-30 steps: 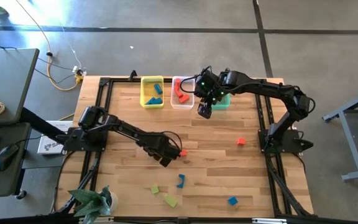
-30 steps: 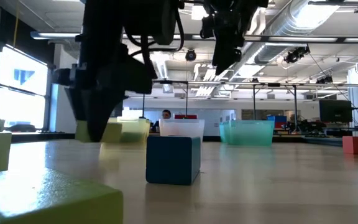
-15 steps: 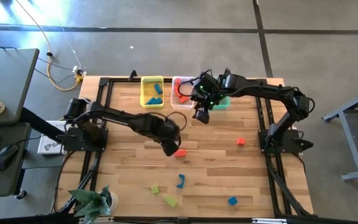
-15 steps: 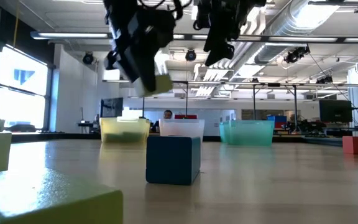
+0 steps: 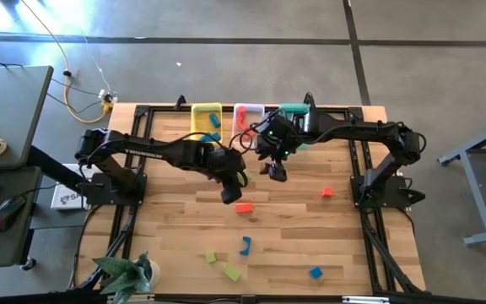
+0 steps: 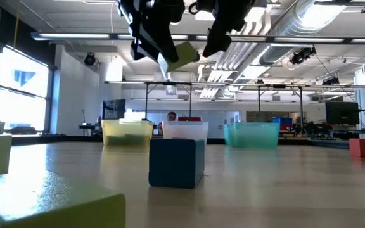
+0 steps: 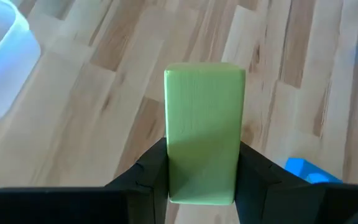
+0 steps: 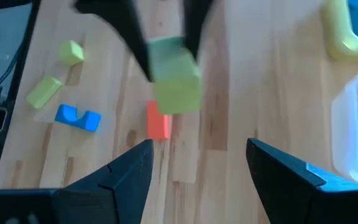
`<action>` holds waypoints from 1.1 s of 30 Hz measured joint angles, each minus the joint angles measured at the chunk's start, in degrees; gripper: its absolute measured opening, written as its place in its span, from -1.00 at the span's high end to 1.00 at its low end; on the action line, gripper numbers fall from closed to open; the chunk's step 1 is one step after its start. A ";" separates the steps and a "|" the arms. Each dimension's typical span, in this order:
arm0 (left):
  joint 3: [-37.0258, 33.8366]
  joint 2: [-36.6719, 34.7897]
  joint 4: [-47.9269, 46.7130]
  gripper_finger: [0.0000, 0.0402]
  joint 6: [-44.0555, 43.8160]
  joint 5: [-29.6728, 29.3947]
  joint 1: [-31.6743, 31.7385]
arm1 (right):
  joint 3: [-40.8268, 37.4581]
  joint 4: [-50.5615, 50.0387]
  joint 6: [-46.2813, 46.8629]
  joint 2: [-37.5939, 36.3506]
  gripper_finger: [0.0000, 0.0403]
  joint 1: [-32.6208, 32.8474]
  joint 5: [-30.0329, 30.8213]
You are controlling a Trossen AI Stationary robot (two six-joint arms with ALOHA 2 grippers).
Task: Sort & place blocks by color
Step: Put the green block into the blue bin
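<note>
The yellow-green bar block will be grabbed next by its loose end with my right gripper. Then the block can go into the teal bin (image 5: 294, 109).
My left gripper (image 5: 231, 187) is over the table's middle, shut on a yellow-green bar block (image 7: 204, 143), which also shows in the low view (image 6: 184, 54) and the right wrist view (image 8: 176, 84). My right gripper (image 5: 275, 172) hangs open just to its right, nothing between its fingers (image 8: 129, 171). A red block (image 5: 244, 207) lies on the wood below them, and another red one (image 5: 326, 192) lies to the right. A blue arch (image 5: 245, 246), a blue block (image 5: 315, 272) and two green blocks (image 5: 211, 257) (image 5: 231, 271) lie near the front edge. My left gripper pinches the green block's two long sides (image 7: 173, 174) between its two fingers, at one end of the block. The rest of the block juts out past the fingertips. The fingers slant down from the table's left. The block is tilted and lifted well clear of the table (image 6: 184, 54).
A yellow bin (image 5: 207, 120), a clear bin (image 5: 246, 113) holding red pieces and a teal bin (image 5: 297, 111) stand in a row at the far edge. A black frame (image 5: 137, 152) runs around the tabletop. A potted plant (image 5: 125, 272) sits at the near left corner.
My left gripper has risen from the table with the green block, lifting it clear, gone toward the far edge and rolled about its own axis. My right gripper has come away from the bins toward the near edge and slightly toward the left gripper, still open.
</note>
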 joint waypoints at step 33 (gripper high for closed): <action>0.00 0.05 8.80 0.48 16.69 0.52 0.12 | 0.00 7.90 6.94 0.00 -0.22 4.90 0.72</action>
